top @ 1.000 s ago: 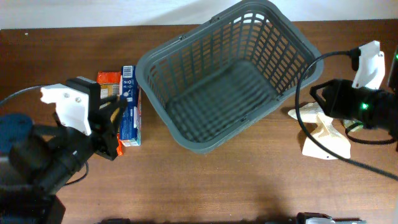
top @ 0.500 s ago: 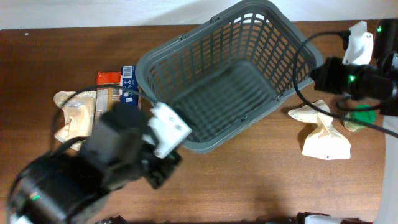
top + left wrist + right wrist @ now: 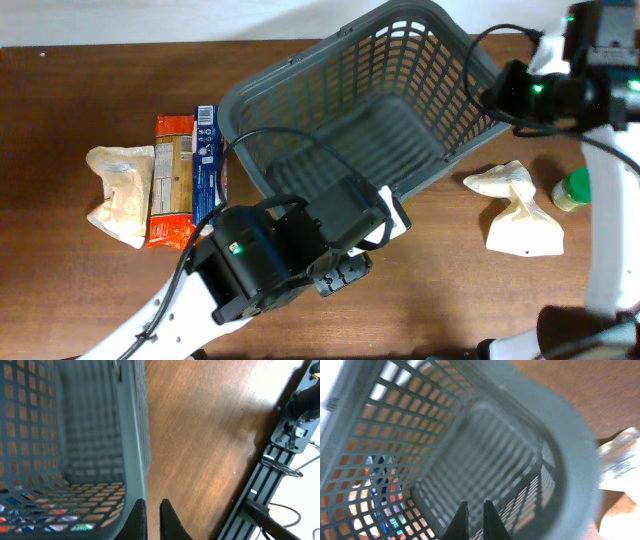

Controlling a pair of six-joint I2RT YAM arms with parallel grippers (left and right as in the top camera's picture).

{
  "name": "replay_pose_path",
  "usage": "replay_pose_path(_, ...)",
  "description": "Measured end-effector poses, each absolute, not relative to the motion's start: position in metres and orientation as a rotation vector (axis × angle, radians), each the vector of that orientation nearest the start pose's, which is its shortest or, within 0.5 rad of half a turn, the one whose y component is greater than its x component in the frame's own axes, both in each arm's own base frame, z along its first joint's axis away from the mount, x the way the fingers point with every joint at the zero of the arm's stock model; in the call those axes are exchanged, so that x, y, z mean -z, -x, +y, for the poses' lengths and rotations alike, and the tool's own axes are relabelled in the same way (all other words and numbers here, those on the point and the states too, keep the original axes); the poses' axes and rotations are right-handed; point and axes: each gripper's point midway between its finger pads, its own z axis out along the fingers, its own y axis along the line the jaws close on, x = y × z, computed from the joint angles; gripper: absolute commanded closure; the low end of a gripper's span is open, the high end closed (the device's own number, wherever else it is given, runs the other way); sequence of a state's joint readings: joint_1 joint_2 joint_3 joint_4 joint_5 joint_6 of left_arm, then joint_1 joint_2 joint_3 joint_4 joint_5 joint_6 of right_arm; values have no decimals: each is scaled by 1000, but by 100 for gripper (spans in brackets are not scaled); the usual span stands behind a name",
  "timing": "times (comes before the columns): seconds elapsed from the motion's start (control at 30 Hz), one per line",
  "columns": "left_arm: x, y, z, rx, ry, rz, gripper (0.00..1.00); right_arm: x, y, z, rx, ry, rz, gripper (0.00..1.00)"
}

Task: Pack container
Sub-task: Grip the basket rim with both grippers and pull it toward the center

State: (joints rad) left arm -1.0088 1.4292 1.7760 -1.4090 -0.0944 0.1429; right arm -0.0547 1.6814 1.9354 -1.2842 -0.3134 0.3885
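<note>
The basket would stay on the tabletop if I lifted my right gripper now, because its closed fingers have only empty space between them, between the rims.
The container, a dark grey slotted basket (image 3: 400,60), stands at the table's back middle. My left arm (image 3: 290,250) hangs over its near rim and hides that corner. In the left wrist view my left gripper (image 3: 152,521) is shut and empty, right at the outer side of the basket's rim (image 3: 139,435), over bare wood. My right arm (image 3: 550,85) is at the basket's right far corner. In the right wrist view my right gripper (image 3: 475,521) is shut and empty above the basket's inside (image 3: 485,445).
Left of the basket lie a beige bag (image 3: 118,195), an orange packet (image 3: 172,185) and a blue box (image 3: 207,150). To its right lie a pale bag (image 3: 520,215) and a green-capped bottle (image 3: 573,190). A metal rail (image 3: 280,455) runs along the table's front edge.
My left arm swung from the packets at the left across to the basket's near rim, uncovering the beige bag. My right arm moved down and back to the basket's right corner.
</note>
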Motion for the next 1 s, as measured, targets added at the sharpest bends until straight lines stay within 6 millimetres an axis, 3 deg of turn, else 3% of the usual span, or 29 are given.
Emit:
replay_pose_path(0.17,-291,-185,-261,141,-1446,2235,98,-266,-406,44,-548,-456,2651,96)
replay_pose_path(0.63,-261,-191,-271,62,-1573,2266,98,-254,-388,37,-467,-497,2735,96)
replay_pose_path(0.83,-248,-206,-265,-61,-1570,2298,98,-252,-384,37,-460,-466,2755,96)
replay_pose_path(1.0,-248,-233,-243,-113,-1452,2367,98,-251,-380,37,-453,-439,2775,96)
